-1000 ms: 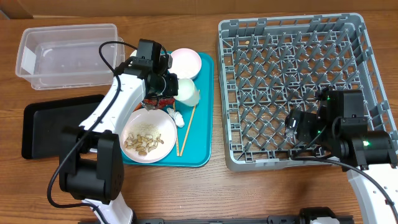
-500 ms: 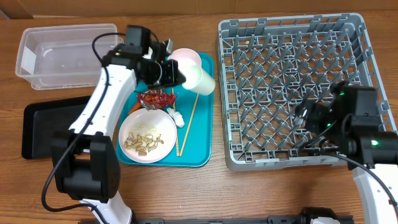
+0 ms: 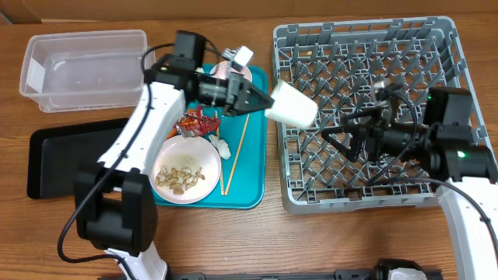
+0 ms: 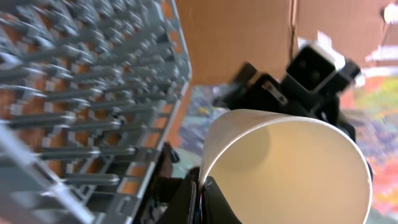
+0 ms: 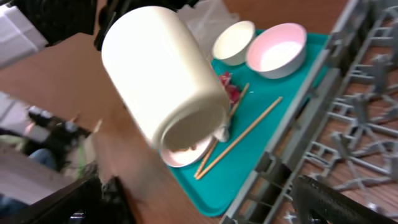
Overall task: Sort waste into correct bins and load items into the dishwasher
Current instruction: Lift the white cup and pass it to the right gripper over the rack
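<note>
The white cup's rim, now held by my left gripper, needs to be freed so the cup can go opening-first into the rack [image 3: 373, 47]. My right gripper will grab the cup around its outside at the base end [image 3: 306, 112].
My left gripper [image 3: 262, 98] is shut on the rim of the white cup [image 3: 292, 105] and holds it tilted in the air over the left edge of the grey dish rack [image 3: 373, 47]. The left wrist view shows the fingers [image 4: 202, 190] pinching the cup wall [image 4: 286, 168]. My right gripper [image 3: 337, 136] is open and empty over the rack, pointing at the cup, a short gap away. In the right wrist view the cup [image 5: 161, 81] hangs in front of the open jaws [image 5: 205, 208]. A bowl of rice and nut bits [image 3: 185, 171], a red wrapper [image 3: 198, 122], a tissue [image 3: 219, 144] and chopsticks [image 3: 233, 159] lie on the teal tray [image 3: 249, 194].
A clear tub [image 3: 85, 66] stands at the back left, with a black tray [image 3: 54, 155] in front of it. A pink-lined bowl [image 5: 277, 50] and a smaller white bowl [image 5: 233, 42] sit at the far end of the teal tray, partly under my left arm.
My left gripper lifted the cup off the teal tray and carried it right to the rack's edge. My right gripper swung left over the rack toward the cup.
</note>
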Tool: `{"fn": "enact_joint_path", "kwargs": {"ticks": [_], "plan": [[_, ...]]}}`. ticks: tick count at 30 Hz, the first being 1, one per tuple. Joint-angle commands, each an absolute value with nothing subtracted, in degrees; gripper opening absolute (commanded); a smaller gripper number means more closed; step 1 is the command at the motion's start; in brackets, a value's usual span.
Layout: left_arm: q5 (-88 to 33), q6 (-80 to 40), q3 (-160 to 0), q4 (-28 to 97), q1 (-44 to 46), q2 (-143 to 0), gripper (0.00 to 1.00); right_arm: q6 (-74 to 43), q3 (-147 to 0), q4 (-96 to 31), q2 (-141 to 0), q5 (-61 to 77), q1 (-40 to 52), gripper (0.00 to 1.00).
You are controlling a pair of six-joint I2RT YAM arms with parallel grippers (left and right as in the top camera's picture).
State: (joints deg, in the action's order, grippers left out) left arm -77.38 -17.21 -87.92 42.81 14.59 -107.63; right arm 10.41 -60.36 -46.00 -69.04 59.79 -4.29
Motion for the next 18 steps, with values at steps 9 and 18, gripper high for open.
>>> {"fn": "enact_joint_path", "kwargs": {"ticks": [9,18], "plan": [[-80.99,-23.27,-89.32,37.39,19.59,-107.24,0.04,12.23,-62.06,-45.50,-70.22,67.55,-3.64,1.00],[-81.01,-24.93,-89.32,35.31,21.19,-107.24,0.04,12.19,-62.06,-42.50,-70.22,67.61,-0.27,0.93]]}}
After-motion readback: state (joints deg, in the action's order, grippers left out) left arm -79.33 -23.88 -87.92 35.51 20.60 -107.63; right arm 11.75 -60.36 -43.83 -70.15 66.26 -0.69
